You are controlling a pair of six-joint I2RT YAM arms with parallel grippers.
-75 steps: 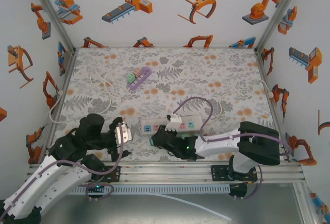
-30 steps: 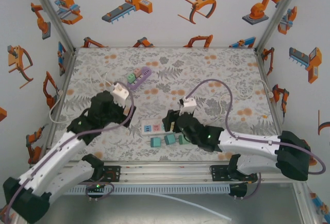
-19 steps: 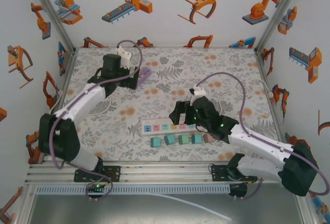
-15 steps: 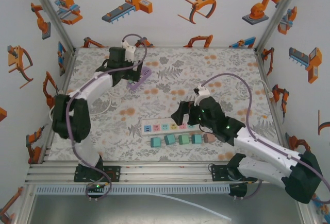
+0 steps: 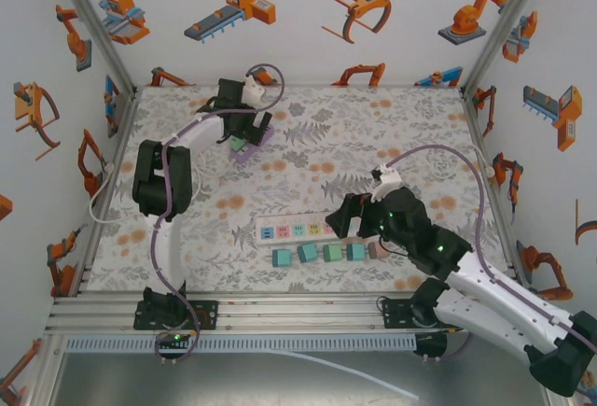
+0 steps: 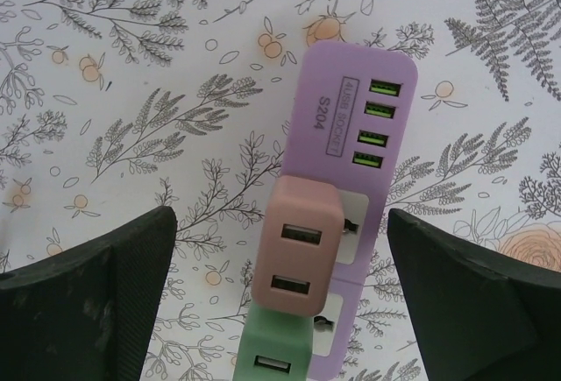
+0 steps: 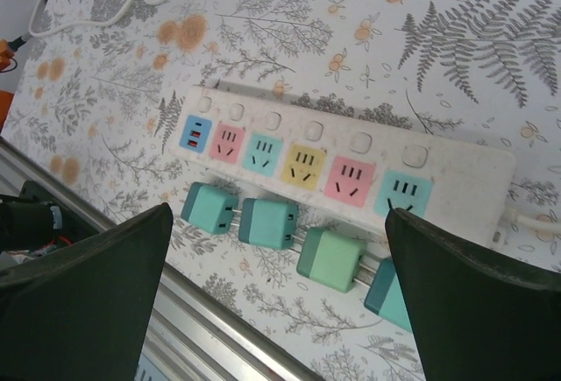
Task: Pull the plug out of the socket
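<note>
The left gripper should next grab the purple socket strip across its narrow width (image 5: 249, 140) (image 6: 308, 236) at the pink plug. Then it can bring the strip in for unplugging.
A purple socket strip (image 6: 355, 149) lies at the back left of the table (image 5: 308, 135). A pink plug (image 6: 302, 258) and a green plug (image 6: 272, 359) sit in it, side by side. My left gripper (image 6: 280, 311) hovers open above them, fingers (image 6: 88, 302) well clear on either side; in the top view it (image 5: 244, 131) covers most of the strip (image 5: 244, 152). A white socket strip (image 7: 351, 166) lies at the front centre, all its sockets bare. My right gripper (image 7: 276, 302) is open above it, also seen from above (image 5: 350, 219).
Several loose teal and green plugs (image 7: 269, 222) lie in a row (image 5: 331, 253) just in front of the white strip. A white cable (image 5: 187, 159) coils at the left. The metal front rail (image 5: 298, 308) runs close in front of the plugs.
My left arm has reached further back over the purple strip. My right gripper has drifted right and slightly away from me above the white strip. The plugs have not moved.
</note>
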